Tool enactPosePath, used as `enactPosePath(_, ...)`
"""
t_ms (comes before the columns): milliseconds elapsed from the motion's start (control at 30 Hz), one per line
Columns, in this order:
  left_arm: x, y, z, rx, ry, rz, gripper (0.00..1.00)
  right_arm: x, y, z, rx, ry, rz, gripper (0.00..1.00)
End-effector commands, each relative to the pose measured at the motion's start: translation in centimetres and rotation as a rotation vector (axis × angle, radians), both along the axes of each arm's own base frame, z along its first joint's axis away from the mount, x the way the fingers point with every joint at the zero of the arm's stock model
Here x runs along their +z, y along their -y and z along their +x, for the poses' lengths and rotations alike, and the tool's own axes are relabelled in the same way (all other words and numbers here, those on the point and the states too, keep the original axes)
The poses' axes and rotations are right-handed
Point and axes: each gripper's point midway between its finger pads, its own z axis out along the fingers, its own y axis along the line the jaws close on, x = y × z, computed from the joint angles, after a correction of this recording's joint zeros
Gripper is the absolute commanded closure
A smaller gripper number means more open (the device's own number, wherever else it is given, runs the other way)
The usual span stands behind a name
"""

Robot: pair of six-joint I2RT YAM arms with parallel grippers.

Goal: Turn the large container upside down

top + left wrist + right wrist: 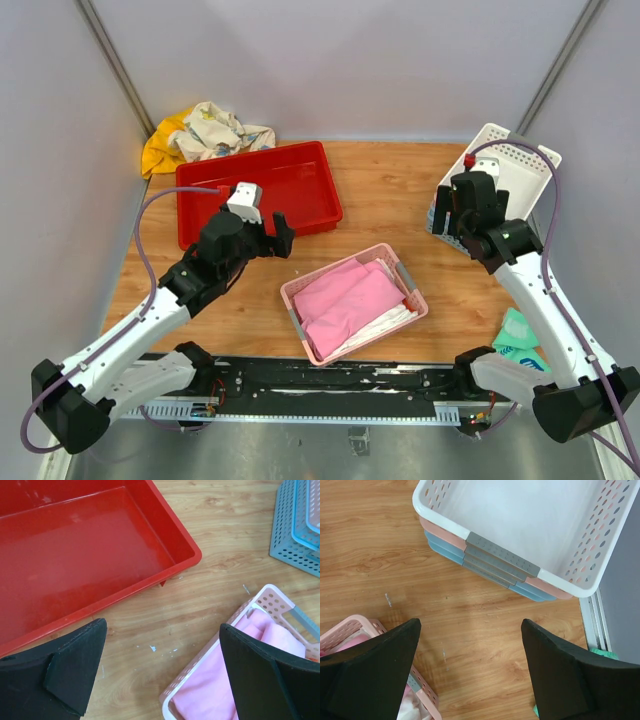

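Next, my left gripper grabs the large container's rim near the container's near corner. Then I lift that rim to turn the container upside down.
The large container, a shallow red plastic bin, sits open side up and empty at the back left of the wooden table. It fills the upper left of the left wrist view. My left gripper is open and empty, hovering just in front of the bin's near right edge, above bare wood. My right gripper is open and empty at the right, above bare wood beside the stack of baskets.
A pink basket with pink cloth sits at centre front. A stack of white, pink and light-blue perforated baskets stands at the back right. Crumpled yellow and white cloth lies behind the bin. A teal item lies front right.
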Motion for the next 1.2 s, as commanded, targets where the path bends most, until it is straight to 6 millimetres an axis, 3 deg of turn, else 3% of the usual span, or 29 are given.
enactPosePath(0, 1.2, -0.6, 0.5, 0.03, 0.036, 0.033, 0.01, -0.1, -0.3, -0.2, -0.016, 0.015, 0.006, 0.16)
enactPosePath(267, -0.3, -2.9, 1.8, 0.122, 0.001, 0.232, 0.01, 0.3, -0.3, -0.5, -0.02, 0.062, 0.035, 0.16)
enactPosePath(467, -0.4, -4.2, 5.2, 0.204, -0.062, 0.396, 0.01, 0.8, -2.0, -0.3, 0.076, 0.124, 0.104, 0.16)
enactPosePath(600, -2.6, -4.1, 8.0, 0.139, -0.175, 0.413, 0.01, 1.5, -2.6, -0.3, 0.126, 0.144, 0.115, 0.16)
enactPosePath(767, -6.5, -1.0, 8.0, -0.136, -0.302, 0.527, 0.01, 1.8, -2.4, -0.6, 0.143, 0.157, 0.098, 0.15)
enactPosePath(933, -9.6, -1.4, 8.0, -0.188, -0.385, 0.631, 0.01, 1.2, -2.5, -0.7, 0.156, 0.155, 0.096, 0.15)
enactPosePath(1167, -11.9, -1.4, 10.3, -0.192, -0.407, 0.626, 0.01, -0.1, -3.0, -0.7, 0.179, 0.127, 0.102, 0.15)
